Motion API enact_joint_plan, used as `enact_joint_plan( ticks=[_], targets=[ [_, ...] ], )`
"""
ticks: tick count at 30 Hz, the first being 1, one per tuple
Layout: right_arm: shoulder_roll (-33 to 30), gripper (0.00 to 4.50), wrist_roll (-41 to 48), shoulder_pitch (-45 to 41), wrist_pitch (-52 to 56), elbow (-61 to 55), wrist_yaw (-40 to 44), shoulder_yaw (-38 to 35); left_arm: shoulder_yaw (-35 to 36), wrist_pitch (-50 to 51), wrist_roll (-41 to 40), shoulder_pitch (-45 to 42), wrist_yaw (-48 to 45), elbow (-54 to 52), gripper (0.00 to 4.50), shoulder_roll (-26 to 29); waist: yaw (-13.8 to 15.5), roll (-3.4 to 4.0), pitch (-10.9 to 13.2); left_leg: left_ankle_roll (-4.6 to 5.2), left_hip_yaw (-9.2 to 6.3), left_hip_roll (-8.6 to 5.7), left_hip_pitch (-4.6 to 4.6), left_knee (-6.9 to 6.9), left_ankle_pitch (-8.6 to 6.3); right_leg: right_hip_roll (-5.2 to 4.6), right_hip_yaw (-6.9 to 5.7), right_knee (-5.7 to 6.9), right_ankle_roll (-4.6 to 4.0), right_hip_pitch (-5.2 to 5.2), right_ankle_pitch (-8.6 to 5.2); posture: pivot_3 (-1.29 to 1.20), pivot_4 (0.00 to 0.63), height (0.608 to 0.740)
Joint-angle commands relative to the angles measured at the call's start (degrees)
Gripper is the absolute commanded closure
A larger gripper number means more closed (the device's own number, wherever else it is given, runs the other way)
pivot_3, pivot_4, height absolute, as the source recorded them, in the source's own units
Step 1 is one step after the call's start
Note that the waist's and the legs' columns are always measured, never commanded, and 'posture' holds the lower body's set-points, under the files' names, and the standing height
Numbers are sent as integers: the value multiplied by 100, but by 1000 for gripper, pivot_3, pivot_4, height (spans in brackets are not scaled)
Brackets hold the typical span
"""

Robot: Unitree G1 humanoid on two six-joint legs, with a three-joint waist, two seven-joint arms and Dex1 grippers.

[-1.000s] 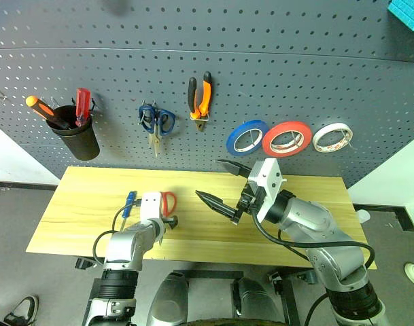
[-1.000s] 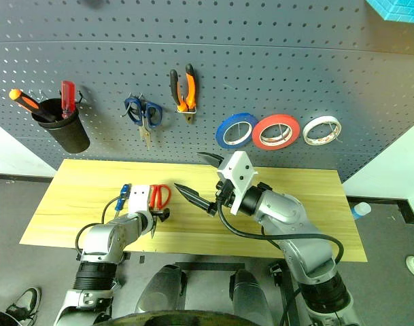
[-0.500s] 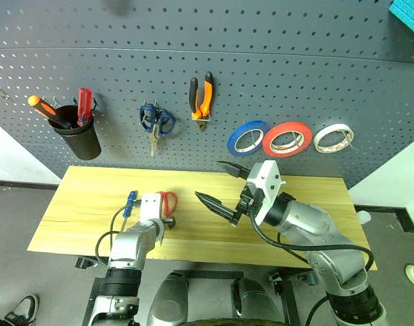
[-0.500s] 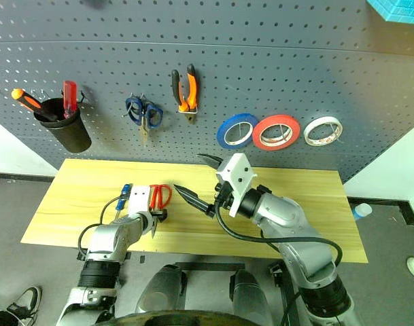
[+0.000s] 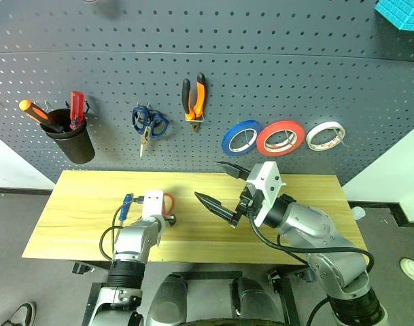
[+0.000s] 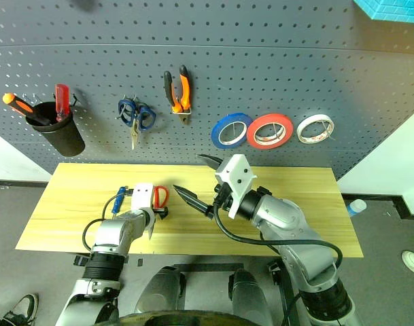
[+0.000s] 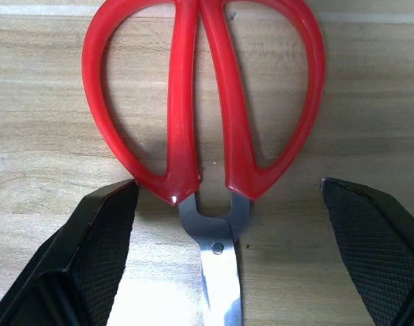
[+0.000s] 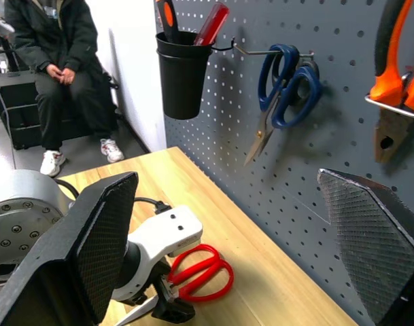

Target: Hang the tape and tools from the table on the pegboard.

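Note:
My left gripper should close now: its fingers reach down to the wood on either side of the metal neck (image 7: 215,223), so it would hold the red-handled scissors (image 7: 207,102).
The red-handled scissors (image 7: 207,102) lie flat on the wood table (image 5: 84,204), left of centre. My left gripper (image 7: 227,190) is open and points down at them, one finger on each side of the pivot below the loops. My right gripper (image 5: 207,179) is open and empty, held level above the middle of the table. The red tape (image 5: 280,138) and the orange-and-black pliers (image 5: 195,97) hang on the dark grey pegboard (image 5: 295,75). The right wrist view shows the scissors (image 8: 200,272) beside the left gripper.
A blue tape roll (image 5: 240,136) and a white roll (image 5: 327,135) flank the red one. Blue-handled scissors (image 5: 148,124) and a black cup (image 5: 69,136) with screwdrivers hang further left. A person (image 8: 54,61) sits beyond the table's left end.
The head view has shifted slightly. Both grippers stay open, the left one has shifted slightly right over the scissors, and the scissors have not moved.

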Motion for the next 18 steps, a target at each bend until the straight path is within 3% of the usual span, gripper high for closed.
enact_joint_plan(
  ticks=[1, 18],
  targets=[
    [25, 67, 5, -39, -56, -259, -41, -3, -104, 105, 212, 1, 33, -79, 0, 141, 0, 0, 0, 0, 0, 0, 0, 0, 0, 0, 0, 0, 0, 0, 0, 264, 129, 727],
    [8, 67, -38, -60, -55, -254, -132, -62, -4, 351, 239, 168, 44, -224, 0, -8, -4, 3, 2, 0, 0, 0, 0, -1, 0, 0, 0, -2, 0, 0, -2, 258, 138, 727]
  ],
)
